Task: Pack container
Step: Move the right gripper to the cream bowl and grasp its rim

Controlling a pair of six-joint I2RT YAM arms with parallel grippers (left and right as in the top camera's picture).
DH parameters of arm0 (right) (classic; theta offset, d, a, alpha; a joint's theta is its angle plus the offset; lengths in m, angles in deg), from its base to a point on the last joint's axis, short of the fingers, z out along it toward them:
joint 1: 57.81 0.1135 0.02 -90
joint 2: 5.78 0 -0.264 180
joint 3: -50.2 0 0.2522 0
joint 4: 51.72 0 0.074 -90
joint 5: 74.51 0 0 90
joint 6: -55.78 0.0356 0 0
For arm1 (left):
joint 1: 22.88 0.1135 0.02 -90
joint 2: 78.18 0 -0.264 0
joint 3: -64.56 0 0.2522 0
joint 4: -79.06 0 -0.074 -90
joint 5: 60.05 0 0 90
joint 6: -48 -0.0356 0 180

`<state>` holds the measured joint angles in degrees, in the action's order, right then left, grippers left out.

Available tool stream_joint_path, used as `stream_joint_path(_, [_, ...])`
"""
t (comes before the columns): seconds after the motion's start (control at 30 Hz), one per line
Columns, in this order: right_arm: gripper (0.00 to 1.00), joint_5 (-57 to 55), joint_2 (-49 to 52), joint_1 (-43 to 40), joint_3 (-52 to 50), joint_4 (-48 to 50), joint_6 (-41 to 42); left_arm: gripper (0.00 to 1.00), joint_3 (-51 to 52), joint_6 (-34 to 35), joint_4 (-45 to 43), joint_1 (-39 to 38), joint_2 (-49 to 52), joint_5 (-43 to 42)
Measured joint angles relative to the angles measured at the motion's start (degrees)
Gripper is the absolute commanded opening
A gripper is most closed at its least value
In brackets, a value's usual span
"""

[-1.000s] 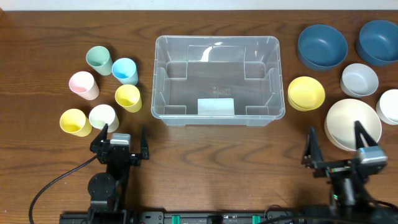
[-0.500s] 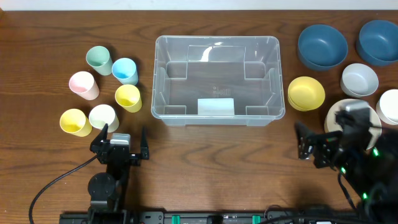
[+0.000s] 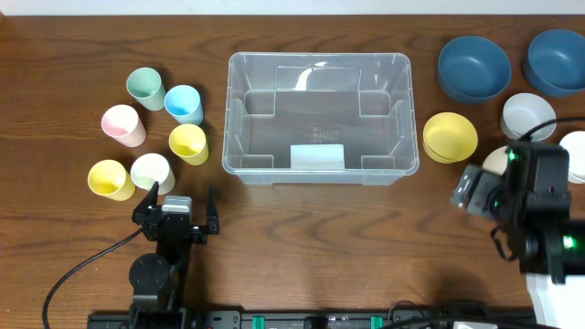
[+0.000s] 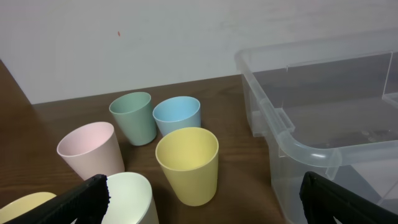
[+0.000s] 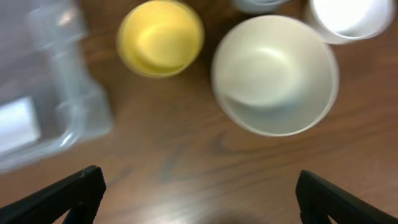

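Observation:
The right gripper grips the cream bowl's rim facing the yellow bowl next, leaving the cream bowl's base free to sit in the container (image 3: 233, 119).
The container (image 3: 233, 119) is a large clear bin in the middle of the table with nothing in it; its corner shows in the left wrist view (image 4: 323, 149) and, blurred, in the right wrist view (image 5: 56, 93). My left gripper (image 3: 181, 197) rests open near the front edge, pointing at the cups, with nothing between its fingers (image 4: 202, 198). My right gripper (image 5: 199, 196) is open and raised above bare wood, just short of the cream bowl (image 5: 273, 74). From overhead, the right arm (image 3: 526, 196) covers most of that bowl.
Several pastel cups (image 3: 187, 142) stand left of the bin; a yellow cup (image 4: 186, 165) and a white cup (image 4: 127, 199) are nearest the left fingers. Right of the bin sit a yellow bowl (image 3: 450, 137), two blue bowls (image 3: 473, 66) and white bowls (image 3: 528, 116).
My right arm has lifted off its rest at the front edge and swung forward over the cream bowl. The left arm has not moved.

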<state>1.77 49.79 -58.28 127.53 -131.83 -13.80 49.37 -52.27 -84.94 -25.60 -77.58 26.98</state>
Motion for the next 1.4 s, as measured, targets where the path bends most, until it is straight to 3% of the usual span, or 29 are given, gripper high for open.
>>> stream_joint_path(0.33, [0.99,-4.0,14.2,-5.9,0.0,9.1,-0.4,0.98,0.0,0.0,0.0,0.0,0.0,0.0])
stream_joint_path(0.6, [0.98,0.9,21.3,-9.7,0.0,14.1,-4.5,0.98,0.0,0.0,0.0,0.0,0.0,0.0])
stream_joint_path(0.73, [0.90,5.3,25.3,-12.3,0.0,15.6,-6.2,0.98,0.0,0.0,0.0,0.0,0.0,0.0])
stream_joint_path(1.1, [0.56,8.8,37.7,-14.6,0.0,15.6,-7.7,0.98,0.0,0.0,0.0,0.0,0.0,0.0])
stream_joint_path(1.4, [0.30,9.3,41.1,-15.9,0.0,15.8,-7.8,0.98,0.0,0.0,0.0,0.0,0.0,0.0])
